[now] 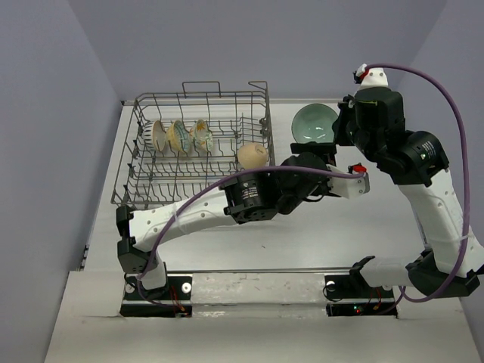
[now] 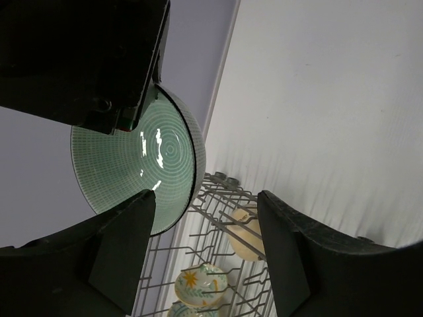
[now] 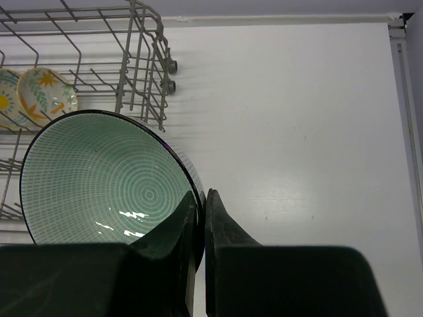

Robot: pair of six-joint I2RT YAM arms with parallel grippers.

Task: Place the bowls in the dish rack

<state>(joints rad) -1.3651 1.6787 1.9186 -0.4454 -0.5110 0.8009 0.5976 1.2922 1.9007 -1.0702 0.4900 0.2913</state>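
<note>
The rack shows between my fingers, so closing now would miss. My left gripper should first move about 4 cm outward and about 2 cm down, toward the teal bowl's near rim [image 1: 306, 142], then close on that rim.
The pale teal-green bowl [image 1: 312, 121] [image 3: 99, 178] hangs tilted just right of the dish rack [image 1: 198, 147], above the table. My right gripper [image 1: 338, 130] [image 3: 201, 197] is shut on its rim, one finger inside and one outside. Three bowls stand on edge in a row in the rack: a white-and-tan one [image 1: 156, 135] and two floral ones [image 1: 179, 137] [image 1: 203, 136]. A plain tan bowl [image 1: 252, 155] [image 2: 246, 234] leans at the rack's right side. My left gripper [image 1: 319, 155] [image 2: 206, 205] is open just short of the teal bowl's near rim, with nothing between its fingers.
The left arm stretches across the table in front of the rack [image 3: 142, 66], its forearm close to the rack's near right corner. White table [image 1: 302, 234] lies to the right of and in front of the rack. Walls close in on both sides.
</note>
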